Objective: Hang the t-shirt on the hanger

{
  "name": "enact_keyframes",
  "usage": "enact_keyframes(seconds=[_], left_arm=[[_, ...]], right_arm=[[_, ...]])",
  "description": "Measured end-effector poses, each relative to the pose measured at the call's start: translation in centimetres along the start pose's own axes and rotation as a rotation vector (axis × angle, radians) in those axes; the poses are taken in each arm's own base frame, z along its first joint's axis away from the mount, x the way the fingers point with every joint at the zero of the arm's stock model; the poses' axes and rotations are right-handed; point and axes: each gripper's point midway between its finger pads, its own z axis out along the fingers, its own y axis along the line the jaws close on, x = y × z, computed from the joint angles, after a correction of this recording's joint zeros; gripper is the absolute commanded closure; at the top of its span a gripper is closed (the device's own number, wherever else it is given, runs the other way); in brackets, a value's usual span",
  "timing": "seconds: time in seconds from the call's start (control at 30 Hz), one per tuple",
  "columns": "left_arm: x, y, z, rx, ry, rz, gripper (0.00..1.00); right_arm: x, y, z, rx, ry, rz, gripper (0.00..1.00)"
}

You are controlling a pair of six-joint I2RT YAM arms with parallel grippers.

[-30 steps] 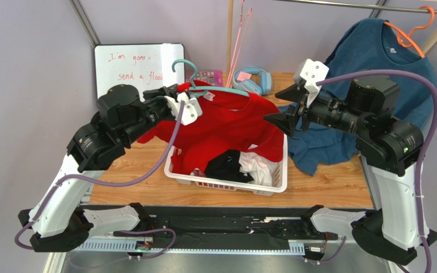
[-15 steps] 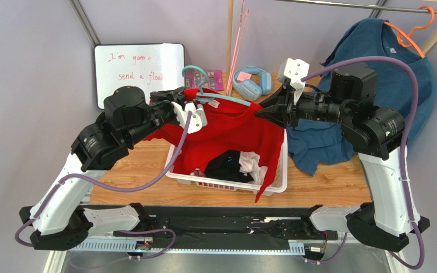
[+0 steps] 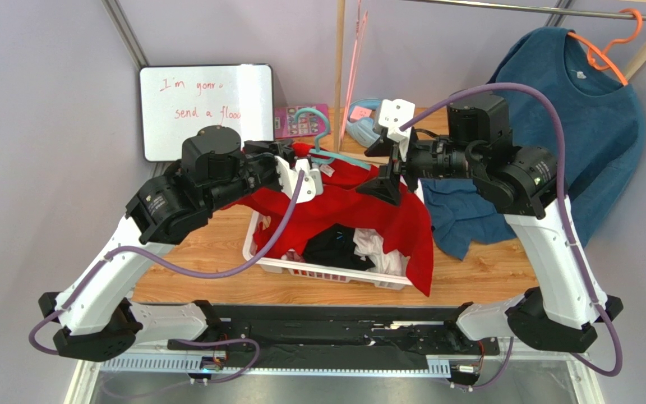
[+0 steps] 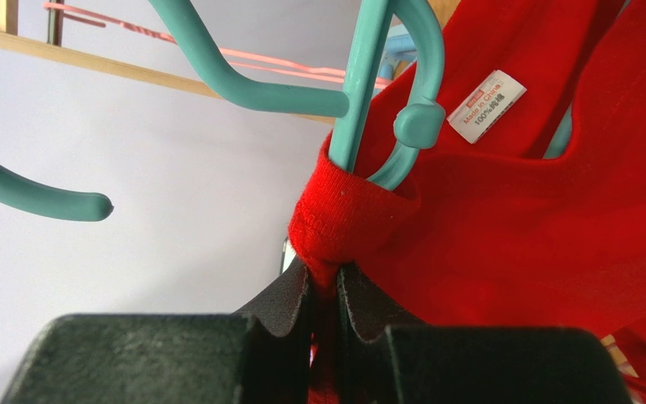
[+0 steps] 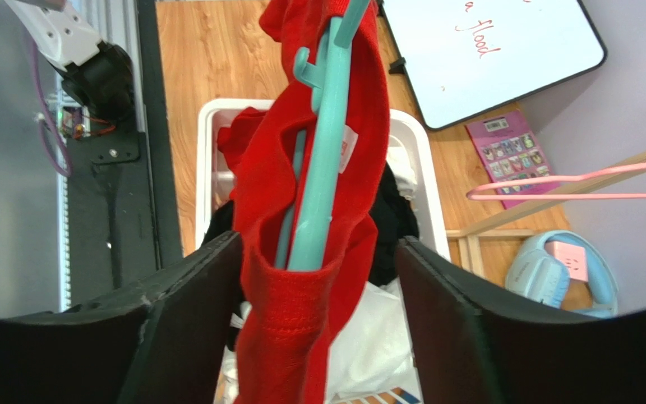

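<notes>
My right gripper grabs the teal hanger's bare arm at the t-shirt's neck next. That leaves the hook free to hang it.
The red t-shirt point(image 3: 347, 210) hangs bunched over the white basket, with the teal hanger point(image 3: 328, 156) inside its neck and the hook point(image 3: 308, 116) sticking up behind. My left gripper point(image 3: 303, 173) is shut on the neck edge of the t-shirt point(image 4: 347, 215), just below the hanger's stem point(image 4: 360, 93) and the white label point(image 4: 486, 105). My right gripper point(image 3: 385, 178) is open at the shirt's right shoulder. In the right wrist view, the cloth-covered end of the hanger point(image 5: 322, 168) and the t-shirt point(image 5: 301, 337) lie between its wide-open fingers point(image 5: 187, 324).
A white basket point(image 3: 335, 274) holds black and white clothes under the shirt. A whiteboard point(image 3: 204, 105) stands at the back left. A teal-blue top point(image 3: 592, 118) on an orange hanger hangs at the right. Blue headphones point(image 3: 362, 128), a pink wire hanger point(image 3: 356, 50) and a wooden post stand behind.
My right gripper has moved left onto the shirt's right shoulder. My left gripper has carried the neck and hanger to the right. The shirt is bunched narrower and hangs lower over the basket's front.
</notes>
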Motion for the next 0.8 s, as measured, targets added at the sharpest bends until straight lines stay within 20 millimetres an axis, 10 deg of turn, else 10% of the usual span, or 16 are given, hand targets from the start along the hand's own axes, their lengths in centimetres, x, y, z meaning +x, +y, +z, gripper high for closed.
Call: enact_keyframes(seconds=[0.47,0.63,0.8], left_arm=[[-0.9,-0.7,0.5,0.026,-0.026,0.014,1.0],[-1.1,-1.3,1.0,0.044,-0.025,0.015,1.0],[-0.7,-1.8,0.8,0.056,-0.005,-0.016,1.0]], right_arm=[[-1.9,1.7,1.2,-0.045,-0.031,-0.055,0.53],[-1.0,0.7,3.5,-0.012,0.026,-0.066,1.0],[-0.4,-1.2,3.9,0.072,0.063,-0.078,1.0]])
